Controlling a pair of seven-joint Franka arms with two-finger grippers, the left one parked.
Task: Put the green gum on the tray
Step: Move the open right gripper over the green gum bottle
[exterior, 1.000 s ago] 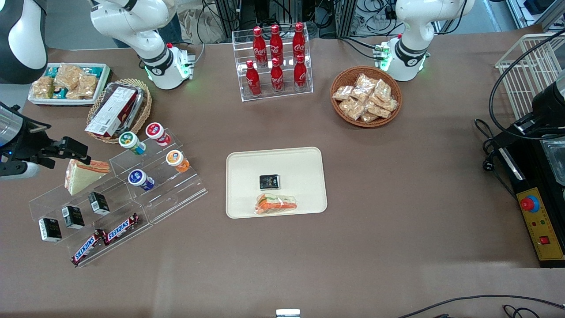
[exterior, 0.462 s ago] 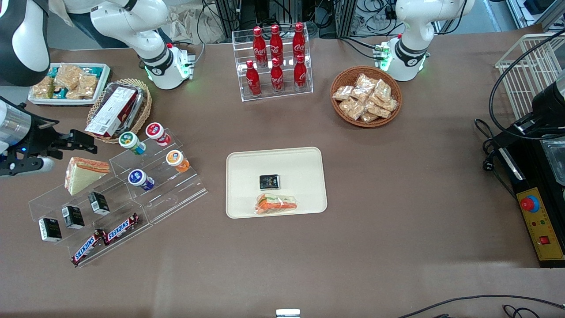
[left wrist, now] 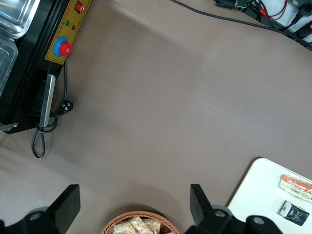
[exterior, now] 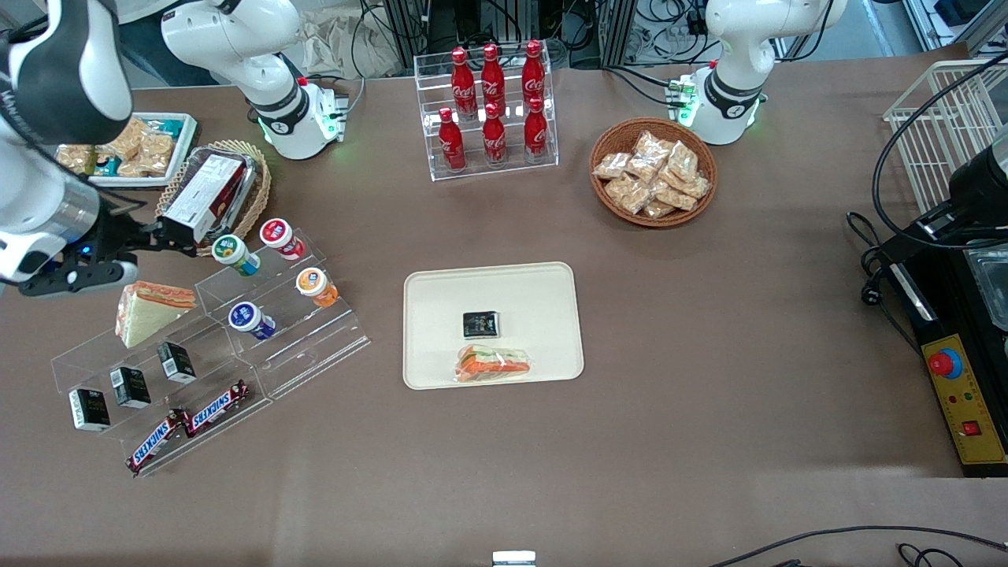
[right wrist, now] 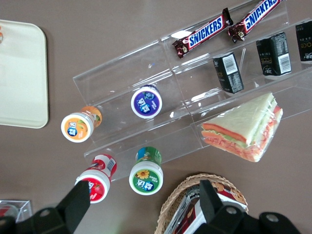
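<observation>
My right gripper grabs the gum by its white lid (exterior: 227, 249) next, which sticks out, since the green gum's lower body sits down in the clear stand's step (exterior: 267, 272).
The green gum (exterior: 234, 253) rests on the top step of a clear acrylic stand (exterior: 315, 346), beside a red-lidded bottle (exterior: 279, 236). In the right wrist view its green-and-white lid (right wrist: 146, 177) shows between the two wide-apart fingers. My right gripper (exterior: 177, 239) is open and empty. It hovers well above the gum and still a way off, over the rim of a wicker basket (exterior: 260, 177); in the right wrist view the lid is still well beyond the fingertips. The cream tray (exterior: 441, 299) lies mid-table, toward the parked arm from the stand, and its corner shows in the right wrist view (right wrist: 22, 73).
An orange-lidded (exterior: 316, 285) and a blue-lidded bottle (exterior: 250, 319) sit on lower steps. A wrapped sandwich (exterior: 150, 307), black boxes and Snickers bars fill the neighbouring stand. The tray holds a black packet (exterior: 481, 324) and a sandwich (exterior: 492, 364). A cola rack (exterior: 492, 110) stands farther back.
The right gripper has moved away from the front camera and sideways toward the green gum, from beside the sandwich to the basket's rim. Nothing on the table has moved.
</observation>
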